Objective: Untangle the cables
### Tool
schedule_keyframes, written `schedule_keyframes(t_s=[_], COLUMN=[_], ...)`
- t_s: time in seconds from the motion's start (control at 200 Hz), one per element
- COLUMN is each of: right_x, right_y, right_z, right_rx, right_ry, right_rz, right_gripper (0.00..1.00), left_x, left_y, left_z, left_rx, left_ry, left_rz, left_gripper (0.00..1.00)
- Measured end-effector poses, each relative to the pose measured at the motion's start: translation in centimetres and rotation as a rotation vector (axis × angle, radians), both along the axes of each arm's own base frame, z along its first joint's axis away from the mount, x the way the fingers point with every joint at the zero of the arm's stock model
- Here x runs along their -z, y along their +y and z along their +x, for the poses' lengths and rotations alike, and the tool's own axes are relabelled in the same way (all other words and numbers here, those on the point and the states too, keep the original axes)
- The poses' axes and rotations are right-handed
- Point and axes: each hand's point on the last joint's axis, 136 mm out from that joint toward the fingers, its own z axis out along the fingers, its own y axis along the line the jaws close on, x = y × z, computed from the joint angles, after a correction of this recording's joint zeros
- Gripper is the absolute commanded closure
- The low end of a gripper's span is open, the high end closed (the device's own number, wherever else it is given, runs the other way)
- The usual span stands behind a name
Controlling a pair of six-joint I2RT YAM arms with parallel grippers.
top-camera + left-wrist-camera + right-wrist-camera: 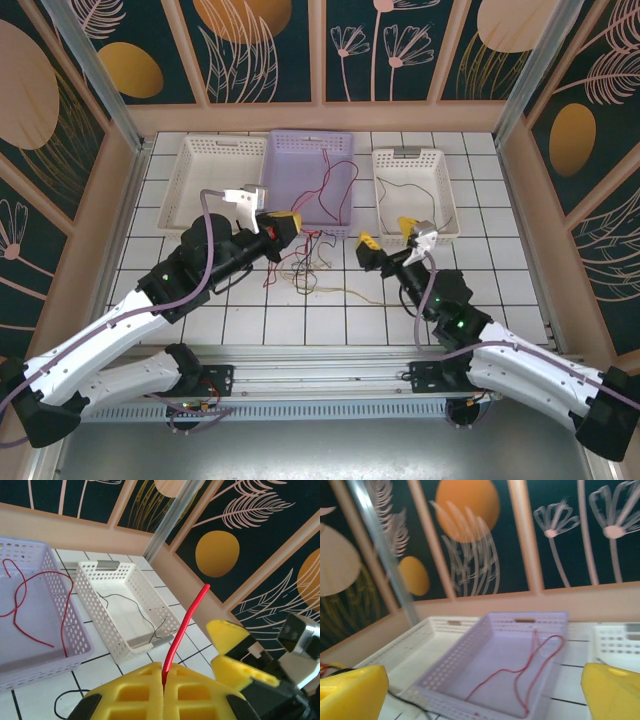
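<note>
My right gripper should next take hold of the black cable near its end point(332, 241) point(424, 711), away from the red one in my left gripper, to pull it out of the tangle.
A loose tangle of red, yellow and black cables point(306, 264) lies on the tiles between the arms. My left gripper point(287, 224) is at its left edge, shut on a red cable point(186, 622) whose free end stands up from between the yellow fingers point(135, 690). My right gripper point(388, 233) hovers just right of the tangle, open wide, with nothing between its fingers point(351, 694). Another red cable point(540, 662) lies in the lilac basket point(292, 150), trailing over its front rim. A thin black cable point(131, 605) lies in the right white basket point(445, 190).
A white basket point(195, 170) stands at the back left, beside the lilac one. Wooden walls and metal posts point(95, 70) enclose the tiled floor on three sides. The right gripper's yellow fingers point(232, 647) show close by in the left wrist view.
</note>
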Motion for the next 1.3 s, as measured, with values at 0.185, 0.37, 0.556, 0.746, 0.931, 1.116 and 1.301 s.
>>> schedule_keyframes(t_s=[0.185,0.37,0.556,0.746,0.931,1.116,1.301], right_x=[3.3,6.3,6.9,7.3,6.7,2.7,0.2], right_y=[4.5,6.6,7.0,7.5,6.5,2.5,-3.0], right_z=[-0.6,-0.3,1.7,3.3,4.4,5.6,6.4], right_rx=[-0.156,-0.191,-0.155,-0.131,-0.086,0.035,0.197], right_ry=[0.066,0.104,0.113,0.121,0.110,0.073,0.074], right_rz=[-0.122,-0.237,-0.278,-0.293,-0.286,-0.167,-0.067], right_gripper=[0.02,0.06,0.12,0.49,0.84,1.00,1.00], left_x=[-0.6,-0.7,-0.7,-0.8,-1.1,-2.0,-2.2], left_y=[-0.3,-0.4,-0.4,-0.5,-0.4,0.4,1.9], left_z=[-0.2,-0.3,-0.3,-0.5,-0.7,-1.1,-1.3], left_rx=[0.020,0.025,0.028,0.037,0.046,0.035,-0.012], left_ry=[-0.008,-0.007,-0.007,-0.009,-0.013,-0.033,-0.048], left_rz=[-0.022,-0.029,-0.029,-0.034,-0.040,-0.058,-0.032], left_gripper=[1.00,1.00,1.00,1.00,1.00,1.00,1.00])
